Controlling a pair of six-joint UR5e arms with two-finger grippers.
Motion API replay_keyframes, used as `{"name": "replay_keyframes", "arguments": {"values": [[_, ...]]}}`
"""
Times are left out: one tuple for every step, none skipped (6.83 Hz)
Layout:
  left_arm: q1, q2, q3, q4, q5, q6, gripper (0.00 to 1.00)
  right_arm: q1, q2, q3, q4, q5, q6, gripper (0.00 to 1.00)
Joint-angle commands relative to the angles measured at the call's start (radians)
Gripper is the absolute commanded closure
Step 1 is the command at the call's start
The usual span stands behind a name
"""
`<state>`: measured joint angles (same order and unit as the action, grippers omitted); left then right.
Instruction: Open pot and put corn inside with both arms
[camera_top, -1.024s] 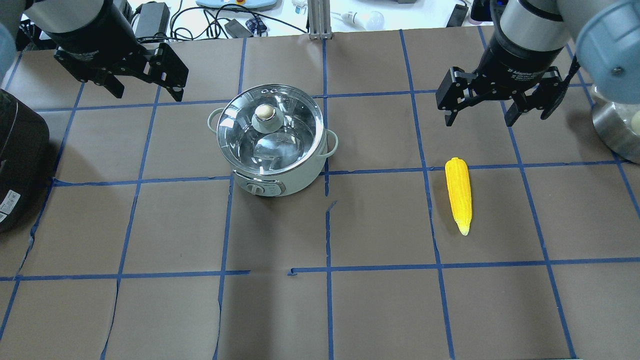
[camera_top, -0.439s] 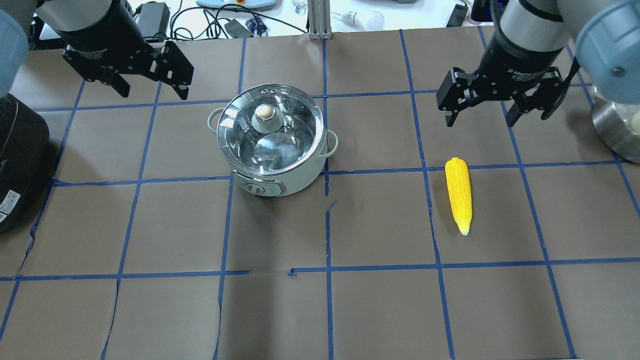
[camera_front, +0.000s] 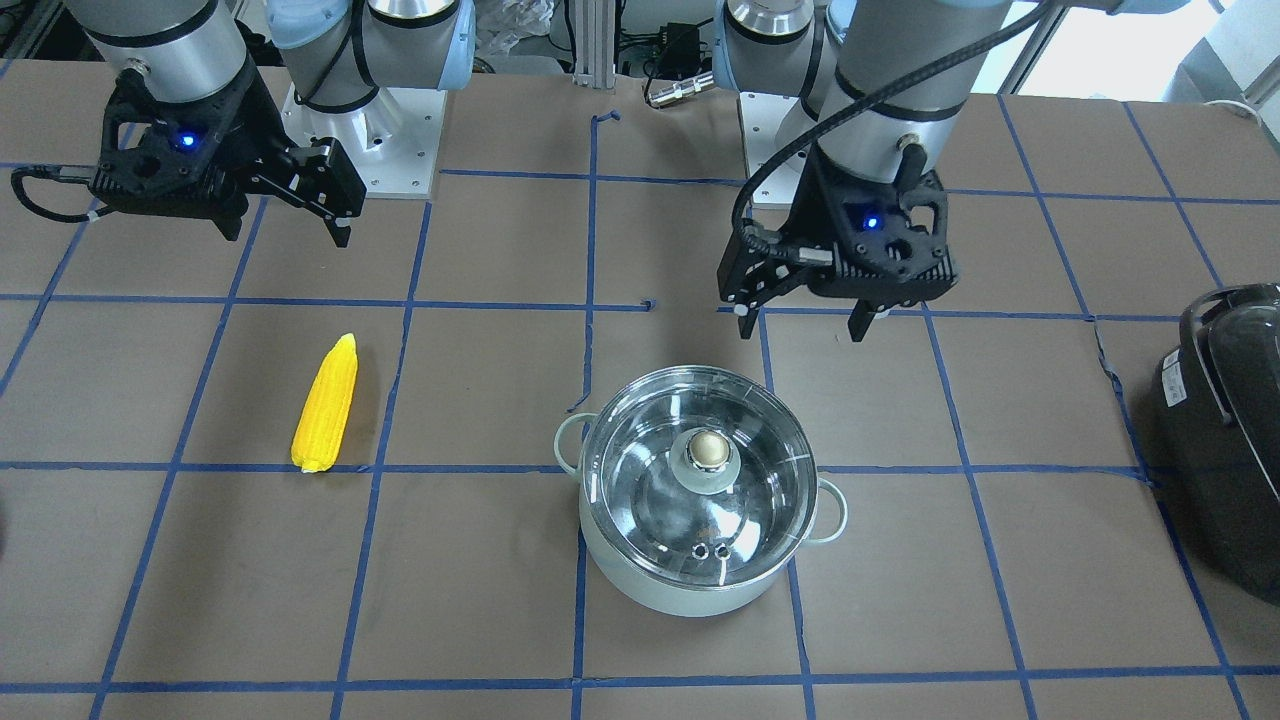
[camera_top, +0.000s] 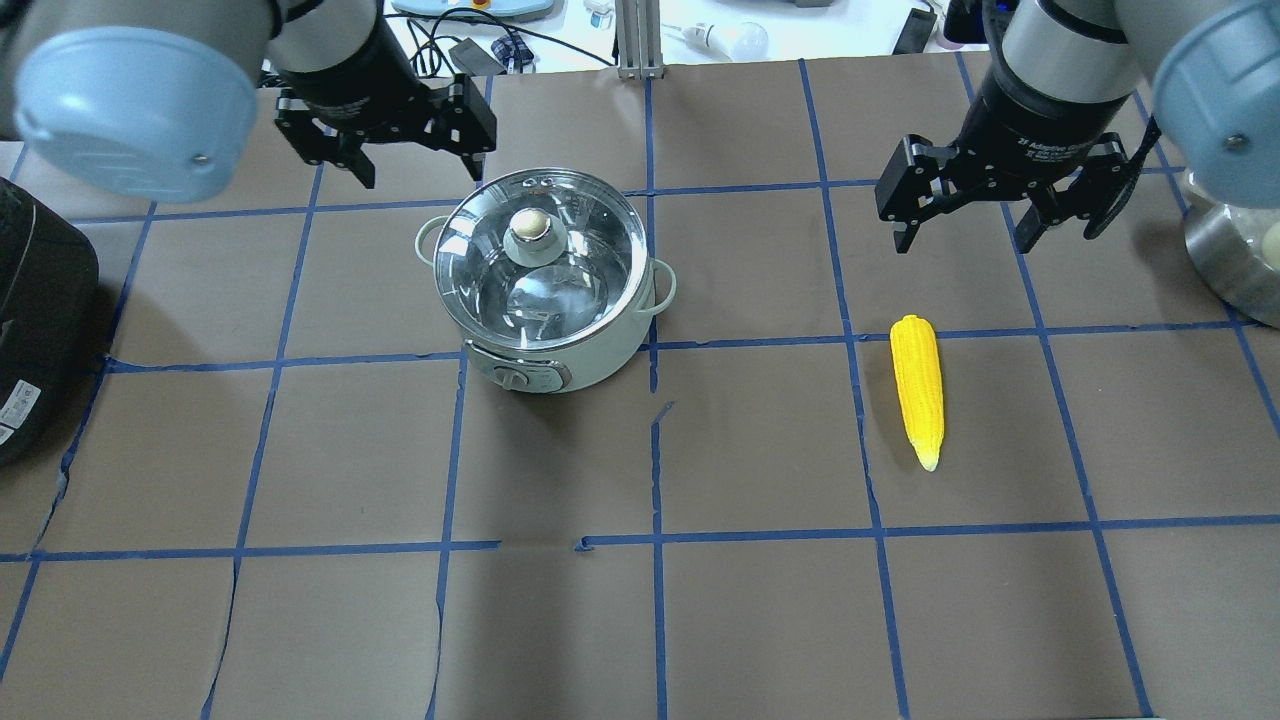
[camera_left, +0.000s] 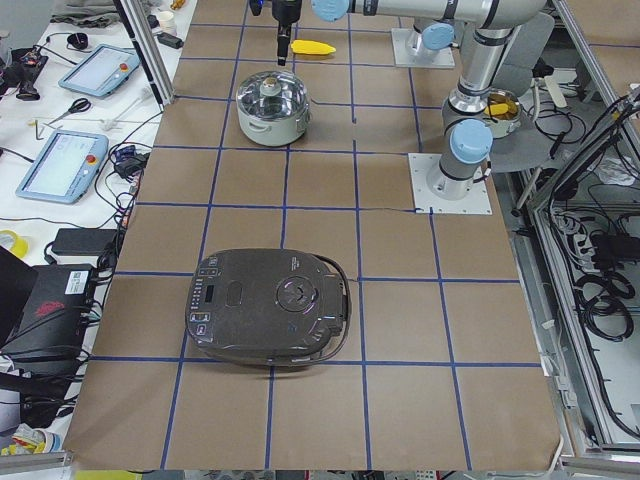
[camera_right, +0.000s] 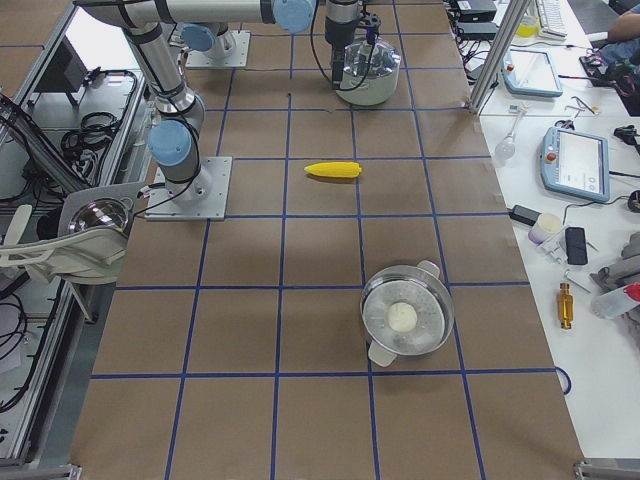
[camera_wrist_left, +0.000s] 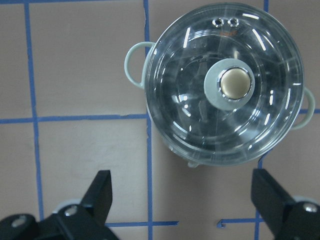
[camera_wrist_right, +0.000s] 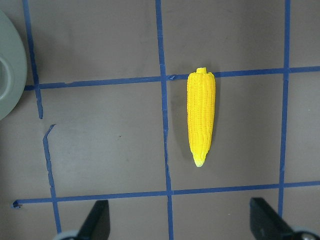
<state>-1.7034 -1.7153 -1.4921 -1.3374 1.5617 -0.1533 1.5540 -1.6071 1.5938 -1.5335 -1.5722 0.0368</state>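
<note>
The left gripper picks up the glass lid by the narrow brass knob next to open the pot, since the lid spreads wide and round.
The mint-green pot stands left of centre with its glass lid on; the brass knob also shows in the left wrist view. My left gripper is open and empty, hovering just beyond the pot's far-left rim, and also shows in the front view. The yellow corn lies on the table to the right. My right gripper is open and empty, above the table just beyond the corn's thick end. The right wrist view shows the corn ahead of the open jaws.
A large black appliance sits at the table's left edge. A steel pot with a pale ball inside stands at the right edge. Brown paper with a blue tape grid covers the table. Cables and devices lie beyond the far edge.
My left arm has swung right from the far-left corner to just beyond the pot. My right gripper has barely moved. Pot and corn have not moved.
</note>
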Motion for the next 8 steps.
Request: {"name": "replay_keyframes", "arguments": {"values": [[-0.035, -0.104, -0.007, 0.140, 0.003, -0.035, 0.00, 0.000, -0.001, -0.006, 0.000, 0.006, 0.009, 0.00], [-0.035, -0.143, -0.008, 0.150, 0.008, -0.037, 0.00, 0.000, -0.001, -0.005, 0.006, 0.001, 0.005, 0.00], [-0.035, -0.182, -0.011, 0.150, 0.008, -0.041, 0.00, -0.002, 0.002, -0.002, 0.004, -0.002, 0.012, 0.00], [-0.047, -0.208, -0.014, 0.152, 0.011, -0.067, 0.00, -0.005, 0.007, -0.002, -0.007, -0.003, 0.002, 0.00], [-0.056, -0.234, -0.014, 0.183, 0.011, -0.081, 0.00, -0.024, 0.021, 0.005, -0.013, -0.002, 0.000, 0.00], [-0.059, -0.251, -0.017, 0.191, 0.009, -0.080, 0.00, -0.085, 0.051, 0.005, -0.023, 0.001, -0.017, 0.00], [-0.061, -0.262, -0.017, 0.193, 0.011, -0.071, 0.04, -0.144, 0.076, 0.020, -0.051, 0.006, -0.056, 0.00], [-0.059, -0.262, -0.014, 0.201, 0.011, -0.065, 0.32, -0.149, 0.081, 0.069, -0.139, 0.001, -0.061, 0.00]]}}
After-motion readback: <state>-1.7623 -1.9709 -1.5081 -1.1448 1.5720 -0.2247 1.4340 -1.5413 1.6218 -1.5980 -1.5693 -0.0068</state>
